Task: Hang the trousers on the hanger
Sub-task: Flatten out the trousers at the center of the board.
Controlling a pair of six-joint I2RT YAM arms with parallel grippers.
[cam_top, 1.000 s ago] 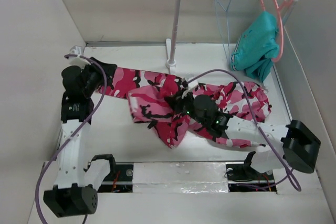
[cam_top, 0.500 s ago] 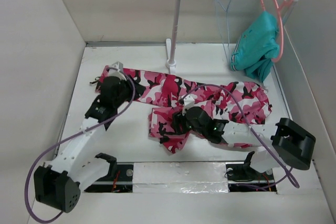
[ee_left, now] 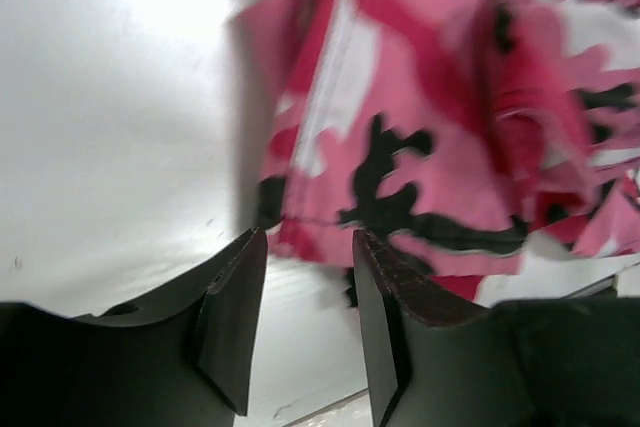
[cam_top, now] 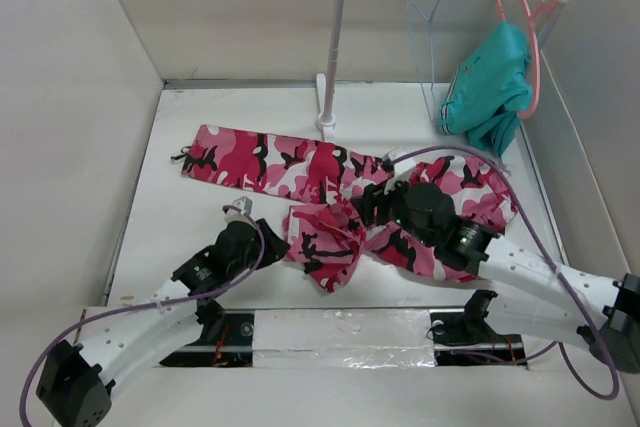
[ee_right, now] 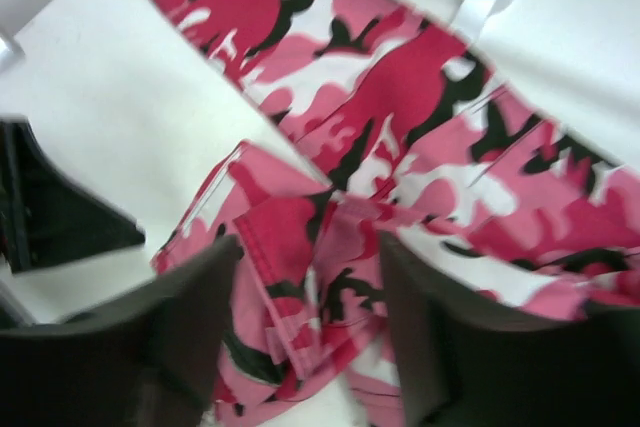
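My left gripper grabs the trousers' bunched fold by its hem corner next, to spread the leg flat for the hanger.
The trousers (cam_top: 300,165), in pink, white and black camouflage, lie on the white table with one leg stretched out to the left and a bunched fold (cam_top: 325,242) in the middle. My left gripper (cam_top: 274,244) sits low at that fold's left edge. In the left wrist view it (ee_left: 308,237) is open, with bare table between the fingers and the cloth hem (ee_left: 400,217) just past the tips. My right gripper (cam_top: 363,209) hovers over the fold, open (ee_right: 310,242), with the fabric (ee_right: 300,237) below it. The pale-blue hanger (cam_top: 430,47) hangs on the rail at the back.
A white rail stand (cam_top: 330,57) rises at the back centre. A coral hanger (cam_top: 533,57) on the rail carries a teal garment (cam_top: 490,82) at the back right. Walls close in left, right and behind. Purple cables (cam_top: 480,162) run along the arms.
The left arm swung from the far end of the leg to the near side of the bunched fold, and the leg now lies flat. The right gripper opened and released the lifted fabric.
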